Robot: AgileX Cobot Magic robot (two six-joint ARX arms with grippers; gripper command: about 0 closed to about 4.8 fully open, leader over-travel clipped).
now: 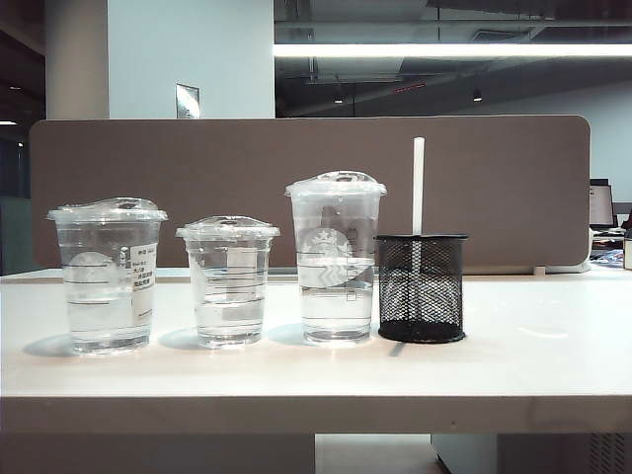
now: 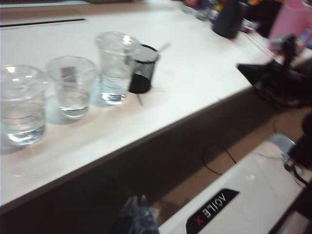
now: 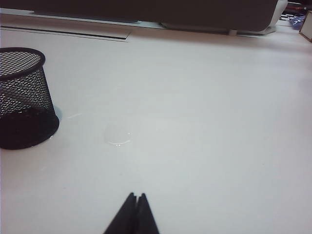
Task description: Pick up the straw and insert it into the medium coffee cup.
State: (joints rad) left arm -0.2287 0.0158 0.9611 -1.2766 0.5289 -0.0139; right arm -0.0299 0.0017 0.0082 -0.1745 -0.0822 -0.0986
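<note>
Next, my right gripper grabs the straw by its bare upper end (image 1: 418, 163) above the holder's rim, since the mesh holder surrounds the straw's lower half.
The straw (image 1: 418, 188) is long and white and stands upright in a black mesh holder (image 1: 423, 288) at the right end of a row of cups. The medium coffee cup (image 1: 107, 276), wide, domed and with a white sticker, is at the left end; the left wrist view shows it too (image 2: 19, 105). No gripper appears in the exterior view. My left gripper (image 2: 138, 200) is blurred, with its tips together, raised in front of the table's front edge and far from the cups. My right gripper (image 3: 136, 196) is shut and empty over bare table, to the side of the holder (image 3: 24, 97).
Between the medium cup and the holder stand a short clear cup (image 1: 228, 281) and the tallest clear cup (image 1: 336, 262) with a bold round logo. A brown partition (image 1: 494, 188) runs behind the table. The robot's white base (image 2: 234, 200) lies below the table edge.
</note>
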